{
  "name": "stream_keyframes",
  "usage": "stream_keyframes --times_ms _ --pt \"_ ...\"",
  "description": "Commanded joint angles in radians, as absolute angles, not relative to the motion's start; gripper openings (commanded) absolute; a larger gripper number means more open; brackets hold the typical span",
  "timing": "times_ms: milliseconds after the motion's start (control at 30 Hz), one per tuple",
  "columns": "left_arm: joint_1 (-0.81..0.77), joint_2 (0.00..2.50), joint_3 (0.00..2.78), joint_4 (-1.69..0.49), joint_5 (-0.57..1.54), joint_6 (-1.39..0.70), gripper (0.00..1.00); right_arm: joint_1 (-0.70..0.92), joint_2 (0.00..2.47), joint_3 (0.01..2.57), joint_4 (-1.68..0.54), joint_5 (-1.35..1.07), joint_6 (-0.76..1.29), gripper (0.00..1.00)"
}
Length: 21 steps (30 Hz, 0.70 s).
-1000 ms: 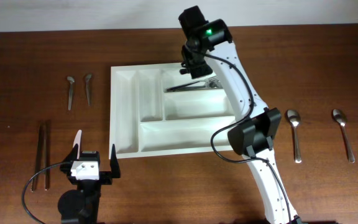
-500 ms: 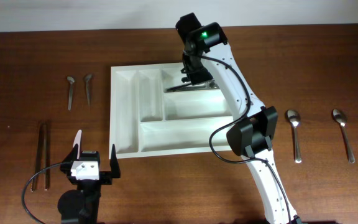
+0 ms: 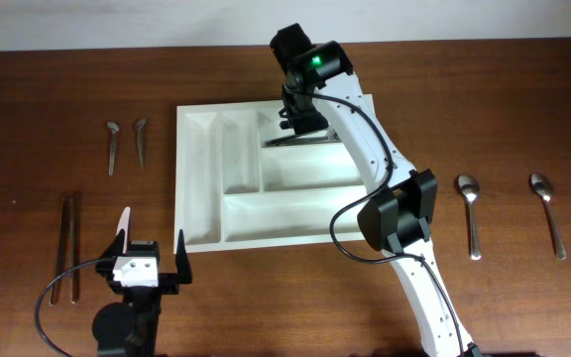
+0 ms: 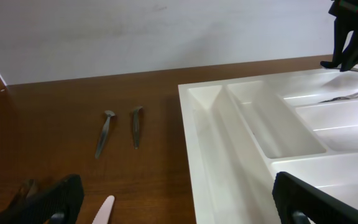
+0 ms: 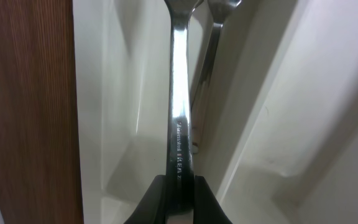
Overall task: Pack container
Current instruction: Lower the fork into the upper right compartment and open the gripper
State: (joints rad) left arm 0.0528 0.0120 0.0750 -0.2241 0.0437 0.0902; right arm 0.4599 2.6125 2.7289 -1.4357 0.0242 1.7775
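Observation:
I need to let go of the fork with my right gripper now, because the held fork hangs lengthwise between the sides of the tray's far long compartment.
The container [image 3: 198, 178] is a large white compartment tray in the middle of the table; it also shows in the left wrist view [image 4: 216, 143]. My right gripper [image 3: 300, 117] hangs over the tray's far long compartment, shut on the handle of a steel fork [image 5: 179, 93]. A second fork [image 5: 207, 68] lies in that compartment beside the held one. The forks show from overhead as a dark streak [image 3: 315, 139]. My left gripper [image 3: 151, 245] is open and empty at the tray's near left corner, raised above the table [image 4: 179, 208].
Two small steel spoons [image 3: 112, 147] [image 3: 141, 141] lie left of the tray, also in the left wrist view [image 4: 104, 132]. Two long dark sticks [image 3: 70, 243] lie at the far left. Two larger spoons [image 3: 470, 213] [image 3: 548, 213] lie right of the tray.
My right gripper has moved a little to the left along the far compartment with the fork in it. The left arm has not moved.

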Motion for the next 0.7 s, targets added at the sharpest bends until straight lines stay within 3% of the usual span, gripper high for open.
stream_keyframes --times_ms 0,100,333,500,667 --pt "0.054 0.005 0.069 -0.224 0.033 0.107 0.99 0.464 2.594 2.719 -1.435 0.062 1.79 0.1" --pt "0.054 0.005 0.069 -0.224 0.033 0.107 0.99 0.465 2.595 2.719 -1.435 0.062 1.79 0.1" --pt "0.054 0.005 0.069 -0.224 0.033 0.107 0.99 0.464 2.604 2.712 -1.431 0.061 1.789 0.27" --pt "0.054 0.005 0.069 -0.224 0.033 0.107 0.99 0.464 2.606 2.712 -1.393 0.074 1.783 0.47" --pt "0.054 0.005 0.069 -0.224 0.033 0.107 0.99 0.45 2.601 2.73 -1.207 0.091 1.541 0.64"
